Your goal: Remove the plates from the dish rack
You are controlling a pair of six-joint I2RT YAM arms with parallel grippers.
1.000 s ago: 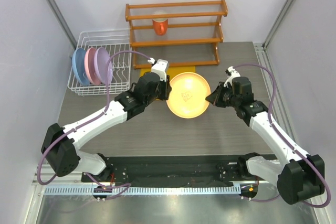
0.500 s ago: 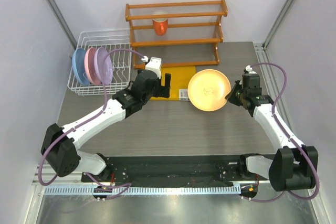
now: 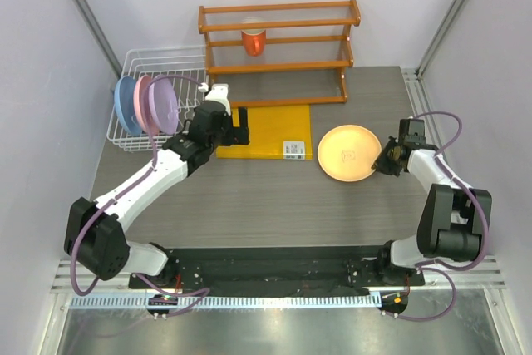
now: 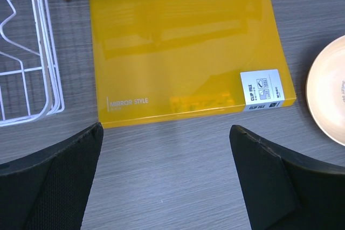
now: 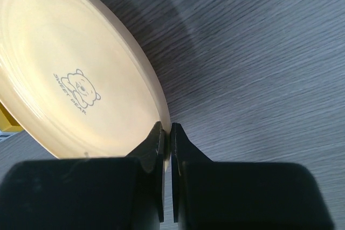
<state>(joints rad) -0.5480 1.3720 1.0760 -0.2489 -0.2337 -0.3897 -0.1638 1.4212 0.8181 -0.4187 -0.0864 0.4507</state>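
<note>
My left gripper is to take the lilac plate by its rim (image 3: 169,132) next, so that it can unload the plate from the dish rack.
The peach-orange plate (image 3: 350,153) (image 5: 70,74) lies about flat, low at the table's right side. My right gripper (image 3: 386,160) (image 5: 168,130) is shut on its right rim. Three more plates stand on edge in the white wire dish rack (image 3: 143,62) at the back left: light blue (image 3: 125,106), pink (image 3: 142,103) and lilac (image 3: 163,104). My left gripper (image 3: 239,132) (image 4: 166,127) hangs wide open and empty over the yellow clip file, just right of the rack. A corner of the rack (image 4: 27,52) and the edge of the peach-orange plate (image 4: 329,95) show in the left wrist view.
A yellow clip file (image 3: 266,132) (image 4: 183,52) lies flat in the middle, just ahead of my left gripper. Behind it stands an orange wooden shelf rack (image 3: 278,47) with an orange cup (image 3: 253,39) on it. Grey walls close in both sides.
My right arm has carried the peach-orange plate from the table's middle to the right and lowered it. My left gripper has let go of it, opened wide and drawn back left toward the rack.
</note>
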